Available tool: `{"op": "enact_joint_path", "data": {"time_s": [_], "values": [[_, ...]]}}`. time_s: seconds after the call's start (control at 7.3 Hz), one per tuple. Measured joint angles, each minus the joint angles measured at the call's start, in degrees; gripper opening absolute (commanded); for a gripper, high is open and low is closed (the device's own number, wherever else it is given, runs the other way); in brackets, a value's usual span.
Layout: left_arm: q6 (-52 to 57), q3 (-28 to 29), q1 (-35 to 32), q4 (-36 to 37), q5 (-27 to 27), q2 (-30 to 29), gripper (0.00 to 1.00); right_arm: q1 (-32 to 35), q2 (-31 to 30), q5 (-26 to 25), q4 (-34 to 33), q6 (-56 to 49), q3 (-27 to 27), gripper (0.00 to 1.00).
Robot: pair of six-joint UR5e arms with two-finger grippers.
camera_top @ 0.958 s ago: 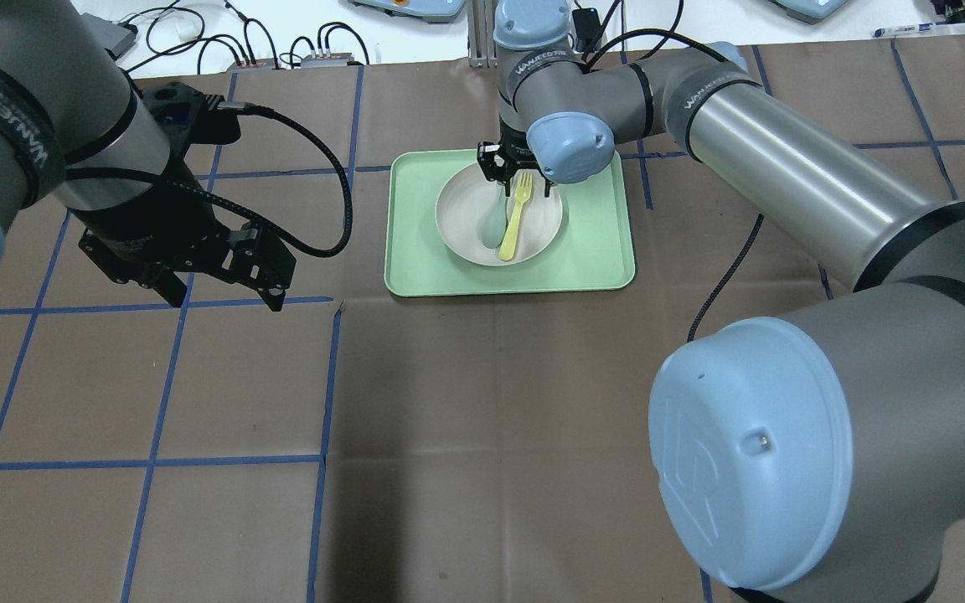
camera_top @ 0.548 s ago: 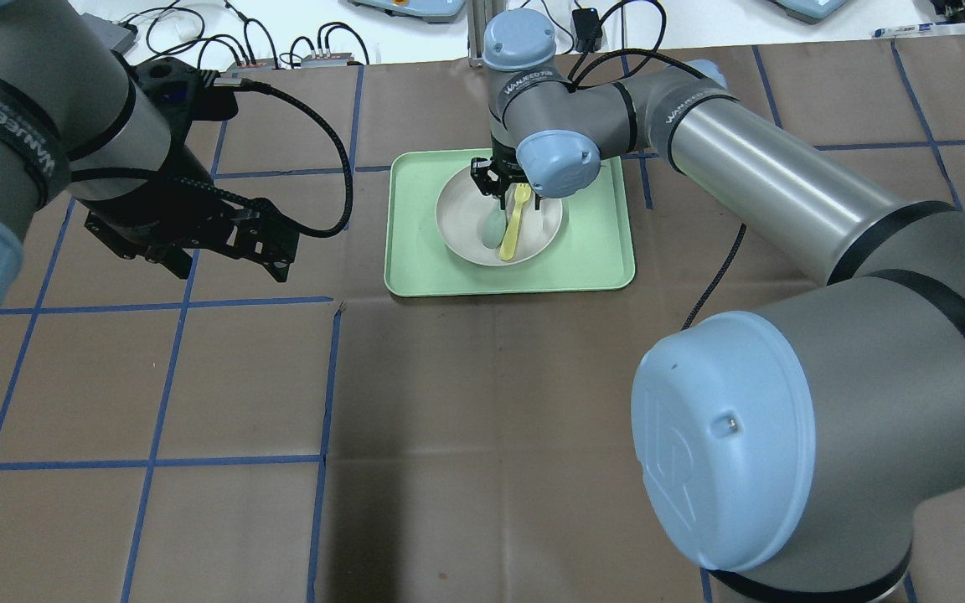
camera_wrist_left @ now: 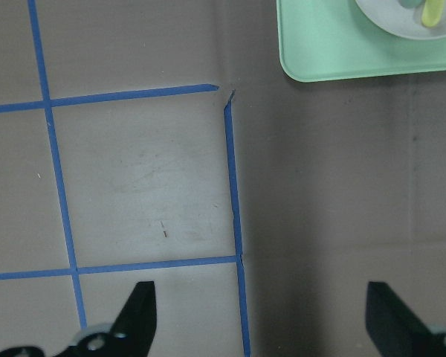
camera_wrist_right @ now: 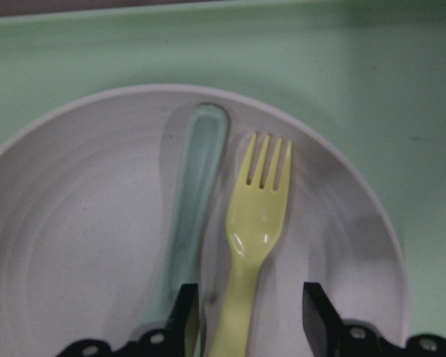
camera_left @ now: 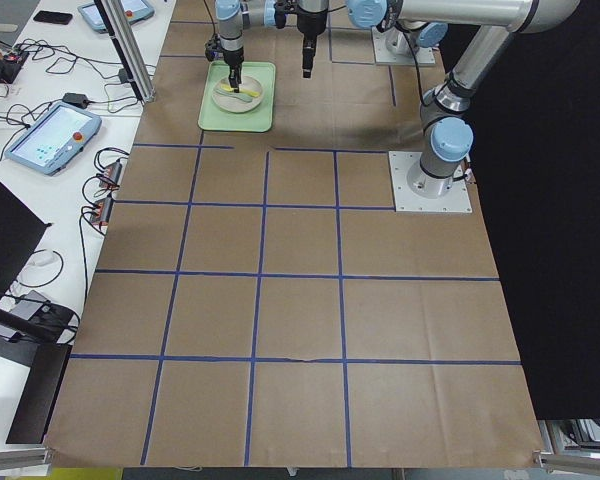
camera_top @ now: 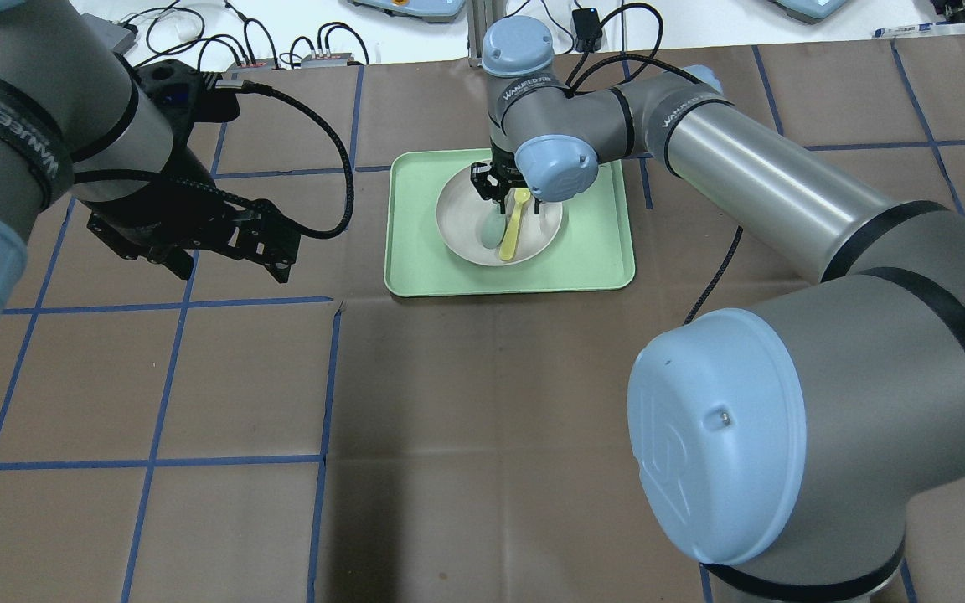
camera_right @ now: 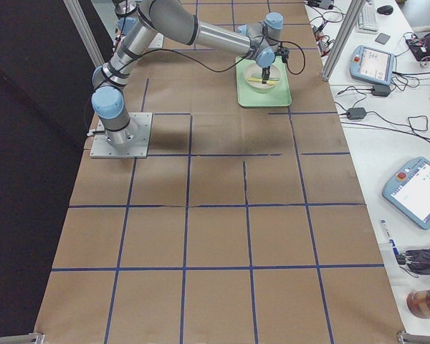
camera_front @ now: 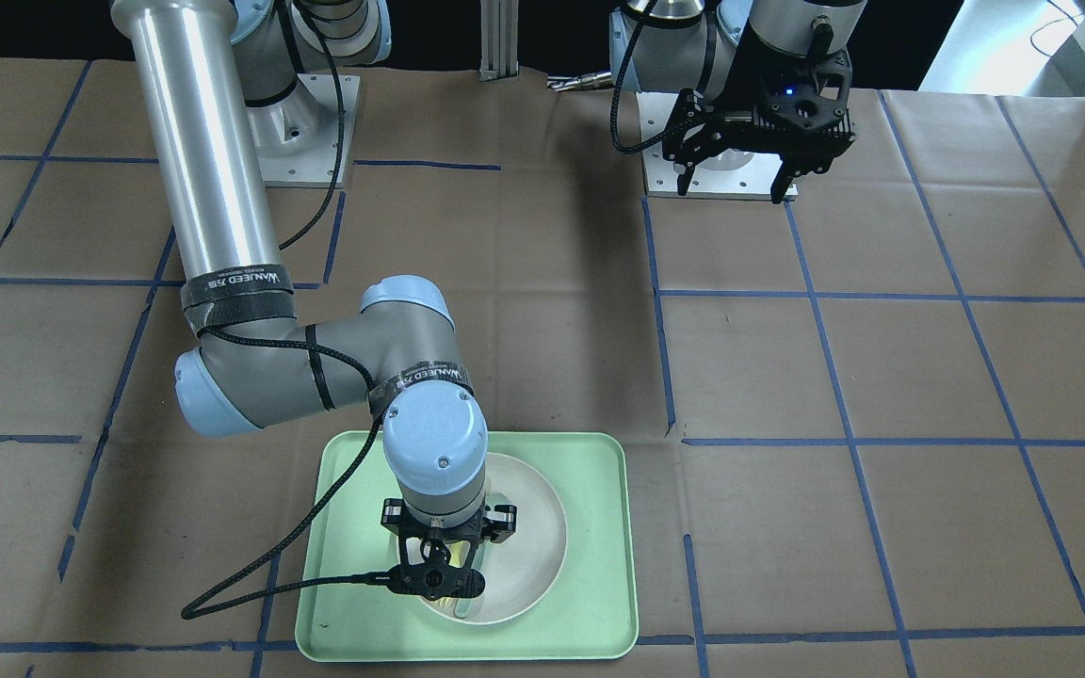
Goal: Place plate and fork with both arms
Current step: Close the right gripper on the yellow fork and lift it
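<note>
My right gripper picks up the fork (camera_wrist_right: 259,216) by its slim yellow handle (camera_wrist_right: 236,316) next, since the pointed tines lie at the other end of the fork.
The off-white plate (camera_top: 461,219) sits in the mint-green tray (camera_top: 415,251). The pale-yellow fork (camera_top: 513,233) and a grey-green spoon (camera_top: 492,229) lie side by side in the plate. My right gripper (camera_top: 509,198) is low over the plate's far side and open. In the right wrist view its fingers (camera_wrist_right: 187,321) straddle the fork (camera_wrist_right: 259,216) handle without touching it, with the spoon (camera_wrist_right: 198,182) just left. My left gripper (camera_top: 227,261) hangs open and empty above the bare table left of the tray, as the left wrist view (camera_wrist_left: 264,316) shows.
The table is covered in brown paper with a blue tape grid. In the left wrist view a tray corner (camera_wrist_left: 320,59) shows at top right. Cables and small boxes (camera_top: 315,60) lie beyond the table's far edge.
My right gripper has come down and slightly left, so its fingers now stand on either side of the fork's upper handle. My left gripper has shifted a little toward the far side.
</note>
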Motion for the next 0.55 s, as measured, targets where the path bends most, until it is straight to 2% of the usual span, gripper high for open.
{"op": "enact_joint_path", "data": {"time_s": [0.41,0.55], "values": [[0.1,0.1,0.1,0.0,0.0,-0.1,0.99,0.0,0.6,0.0,0.1,0.1,0.0,0.57],[0.1,0.1,0.1,0.1,0.0,0.0,0.99,0.0,0.7,0.0,0.2,0.1,-0.1,0.53]]}}
